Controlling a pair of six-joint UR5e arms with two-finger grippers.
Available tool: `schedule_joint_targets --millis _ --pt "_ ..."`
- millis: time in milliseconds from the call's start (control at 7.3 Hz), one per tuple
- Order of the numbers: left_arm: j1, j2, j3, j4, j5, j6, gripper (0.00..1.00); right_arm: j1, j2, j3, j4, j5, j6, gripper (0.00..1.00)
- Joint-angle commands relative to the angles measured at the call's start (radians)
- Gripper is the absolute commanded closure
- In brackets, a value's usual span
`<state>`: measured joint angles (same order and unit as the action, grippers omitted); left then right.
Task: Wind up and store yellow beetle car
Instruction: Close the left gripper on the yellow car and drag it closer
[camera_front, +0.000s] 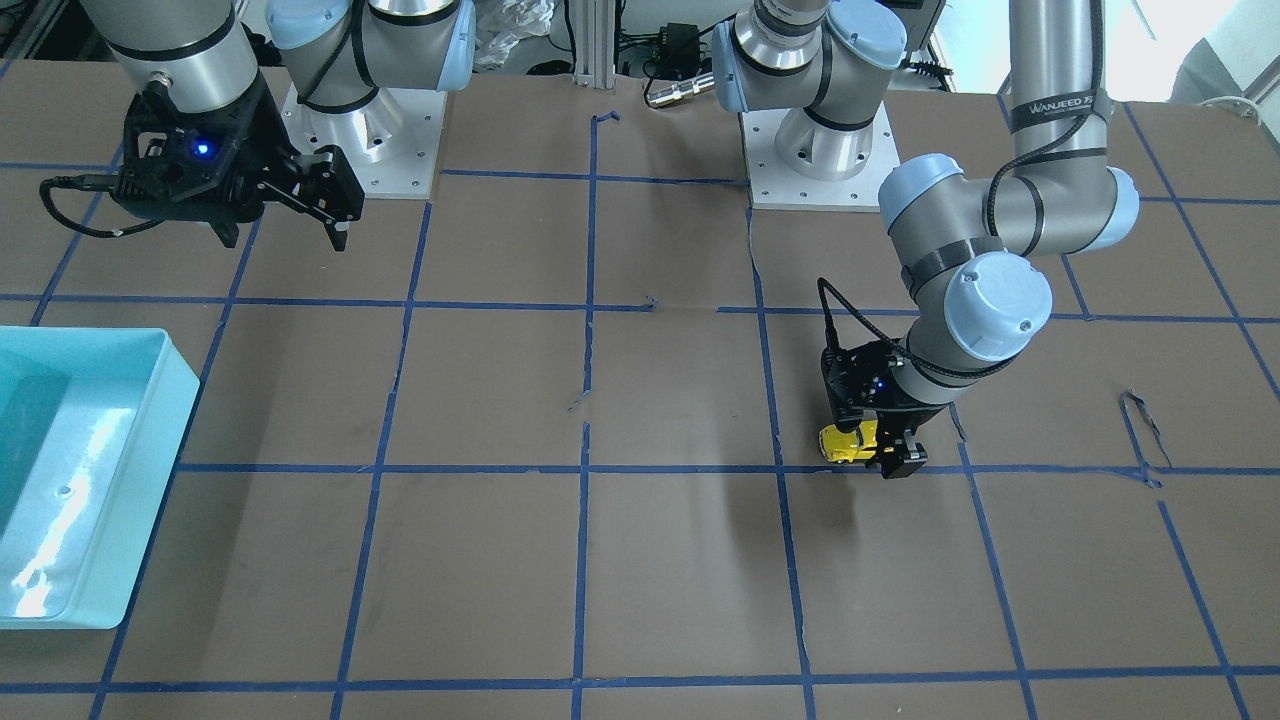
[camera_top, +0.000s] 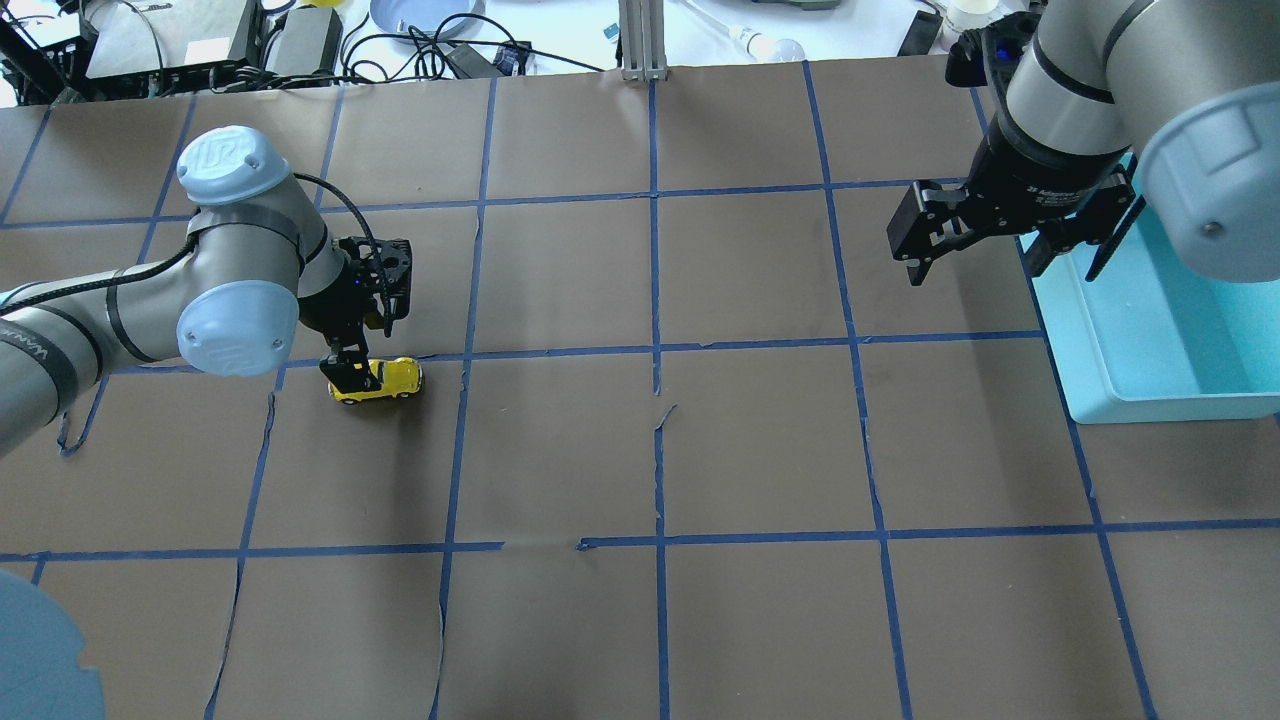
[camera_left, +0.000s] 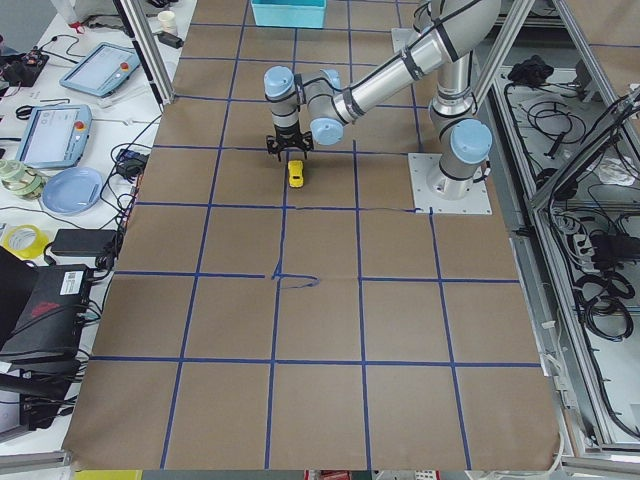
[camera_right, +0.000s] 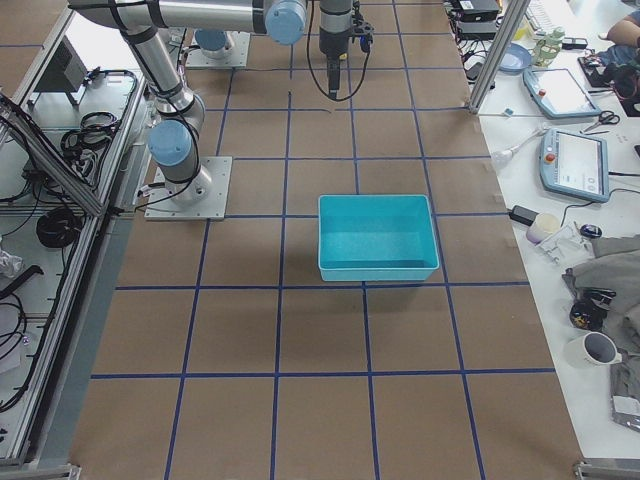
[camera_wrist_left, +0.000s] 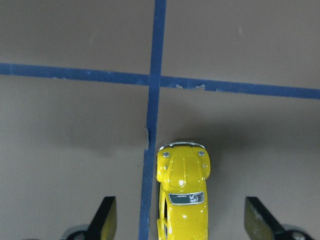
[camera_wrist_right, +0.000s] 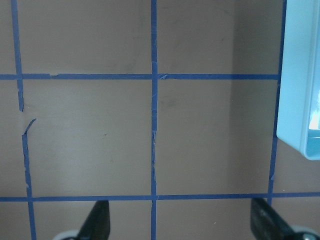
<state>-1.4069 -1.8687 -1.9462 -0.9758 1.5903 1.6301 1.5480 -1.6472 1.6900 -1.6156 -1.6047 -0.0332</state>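
Observation:
Next, my left gripper grabs the yellow beetle car by its rear half (camera_wrist_left: 186, 231) to wind the car up.
The yellow beetle car (camera_front: 848, 442) stands on its wheels on the brown table, beside a blue tape line. It also shows in the overhead view (camera_top: 388, 378), the left side view (camera_left: 297, 174) and the left wrist view (camera_wrist_left: 182, 195). My left gripper (camera_top: 352, 377) is above the car and open. Its fingers (camera_wrist_left: 106, 216) are still above the car, not yet around it. My right gripper (camera_top: 1005, 262) is open and empty, held above the table beside the turquoise bin (camera_top: 1100, 385).
The turquoise bin (camera_front: 150, 400) is empty and sits near the table's end on my right side; its edge shows in the right wrist view (camera_wrist_right: 297, 100). Blue tape lines grid the brown paper, with small tears. The arm bases (camera_front: 815, 165) are at the robot's edge.

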Motion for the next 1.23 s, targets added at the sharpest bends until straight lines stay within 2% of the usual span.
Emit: schedule_joint_targets --millis 0,411,959,1096 --pt "0.008 0.002 -0.037 0.05 -0.001 0.002 0.17 0.001 0.003 -0.003 -0.013 0.012 0.007 0.0" --pt "0.016 0.0 -0.082 0.13 -0.001 0.004 0.17 0.0 0.004 0.0 -0.015 0.006 -0.004 0.0" --pt "0.017 -0.02 -0.079 0.149 0.0 0.037 0.34 0.0 0.0 0.007 -0.004 0.008 0.007 0.0" --pt "0.019 -0.02 -0.079 0.147 0.0 0.037 0.45 0.0 0.004 0.008 -0.003 -0.004 -0.004 0.0"
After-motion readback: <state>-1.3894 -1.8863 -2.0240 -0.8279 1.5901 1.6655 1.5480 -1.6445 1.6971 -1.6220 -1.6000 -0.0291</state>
